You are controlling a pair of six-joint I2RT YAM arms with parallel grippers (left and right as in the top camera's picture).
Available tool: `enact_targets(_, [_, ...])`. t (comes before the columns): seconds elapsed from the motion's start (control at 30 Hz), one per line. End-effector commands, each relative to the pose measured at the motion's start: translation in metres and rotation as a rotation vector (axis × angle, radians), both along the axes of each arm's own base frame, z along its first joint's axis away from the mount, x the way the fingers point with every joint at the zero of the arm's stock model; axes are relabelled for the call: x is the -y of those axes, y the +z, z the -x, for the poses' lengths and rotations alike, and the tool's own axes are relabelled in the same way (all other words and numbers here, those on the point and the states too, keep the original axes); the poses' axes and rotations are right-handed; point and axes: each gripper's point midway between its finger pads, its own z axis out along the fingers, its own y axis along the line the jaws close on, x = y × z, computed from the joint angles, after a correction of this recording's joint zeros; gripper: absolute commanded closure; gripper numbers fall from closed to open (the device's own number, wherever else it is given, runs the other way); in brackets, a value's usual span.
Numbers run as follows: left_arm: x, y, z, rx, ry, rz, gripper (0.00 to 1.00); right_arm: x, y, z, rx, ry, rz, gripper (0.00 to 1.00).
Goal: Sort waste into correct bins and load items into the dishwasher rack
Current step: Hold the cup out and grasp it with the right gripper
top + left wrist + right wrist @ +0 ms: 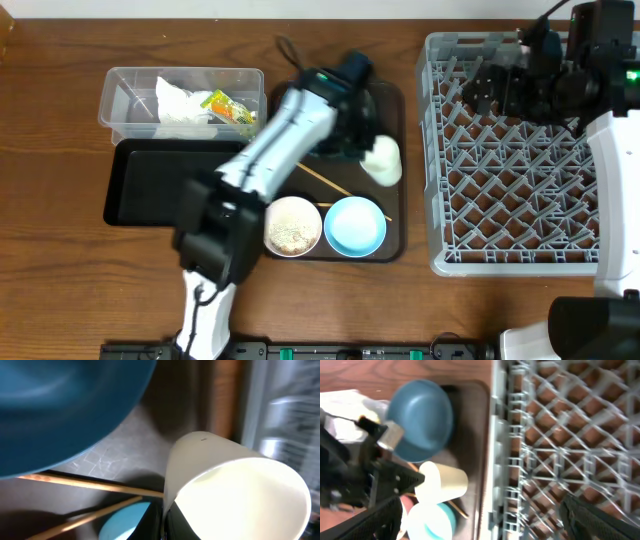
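Observation:
The cup's rim has to stay free to face the dishwasher rack. My right gripper should grip the small white cup around its base end [391, 164] [460, 482] next.
My left gripper [358, 148] is shut on the rim of the small white cup [381, 160], which lies tilted over the brown serving tray's right part. In the left wrist view the cup [235, 480] fills the right, with one finger [164, 520] inside its wall. The dark blue dish [60, 405] is beside it, mostly hidden under my arm in the overhead view. Two chopsticks [325, 180], the white bowl with rice [293, 226] and the light blue bowl [356, 226] sit on the tray. My right gripper [490, 90] is open and empty above the grey rack [500, 200].
The clear tub [125, 95] at the back left holds crumpled tissue [180, 105] and the snack wrapper [230, 108]. The black tray [150, 190] lies in front of it. The brown serving tray [395, 245] sits close to the rack's left wall.

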Motion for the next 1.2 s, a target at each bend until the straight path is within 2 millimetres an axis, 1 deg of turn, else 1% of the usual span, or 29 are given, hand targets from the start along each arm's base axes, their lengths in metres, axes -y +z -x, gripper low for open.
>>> enact_targets(0.0, [-0.008, 0.089, -0.006, 0.062, -0.036, 0.323, 0.94, -0.048, 0.022, 0.004, 0.098, 0.227, -0.137, 0.07])
enact_targets(0.07, [-0.020, 0.117, -0.010, 0.079, -0.036, 0.441, 0.94, -0.074, 0.038, 0.009, 0.182, 0.380, -0.241, 0.07])
enact_targets(0.13, [-0.035, 0.140, -0.014, 0.088, -0.018, 0.541, 0.94, -0.092, 0.051, 0.013, 0.255, 0.493, -0.327, 0.07])
enact_targets(0.2, [-0.050, 0.159, -0.018, 0.095, 0.000, 0.625, 0.94, -0.102, 0.062, 0.016, 0.324, 0.578, -0.398, 0.06])
enact_targets(0.33, [-0.069, 0.195, -0.020, 0.117, -0.027, 0.831, 0.94, -0.119, 0.076, 0.026, 0.462, 0.743, -0.555, 0.04])
enact_targets(0.43, [-0.074, 0.204, -0.021, 0.121, -0.031, 0.883, 0.94, -0.125, 0.080, 0.034, 0.516, 0.821, -0.657, 0.04])
enact_targets(0.57, [-0.072, 0.213, -0.018, 0.125, -0.062, 0.937, 0.94, -0.134, 0.084, 0.048, 0.591, 0.944, -0.767, 0.04])
enact_targets(0.67, [-0.068, 0.225, -0.013, 0.128, -0.106, 1.004, 0.94, -0.145, 0.080, 0.052, 0.603, 0.985, -0.771, 0.04])
enact_targets(0.77, [-0.065, 0.232, -0.009, 0.117, -0.129, 1.046, 0.94, -0.154, 0.081, 0.055, 0.623, 1.019, -0.761, 0.03])
enact_targets(0.87, [-0.062, 0.233, -0.006, 0.107, -0.138, 1.052, 0.94, -0.159, 0.084, 0.053, 0.657, 1.041, -0.741, 0.01])
enact_targets(0.97, [-0.057, 0.234, -0.002, 0.098, -0.151, 1.056, 0.94, -0.163, 0.081, 0.042, 0.643, 0.996, -0.691, 0.01])
enact_targets(1.03, [-0.053, 0.234, 0.000, 0.093, -0.159, 1.057, 0.94, -0.166, 0.083, 0.037, 0.651, 0.986, -0.675, 0.01])
enact_targets(1.17, [-0.046, 0.234, 0.004, 0.083, -0.176, 1.058, 0.94, -0.170, 0.087, 0.035, 0.677, 0.993, -0.664, 0.01])
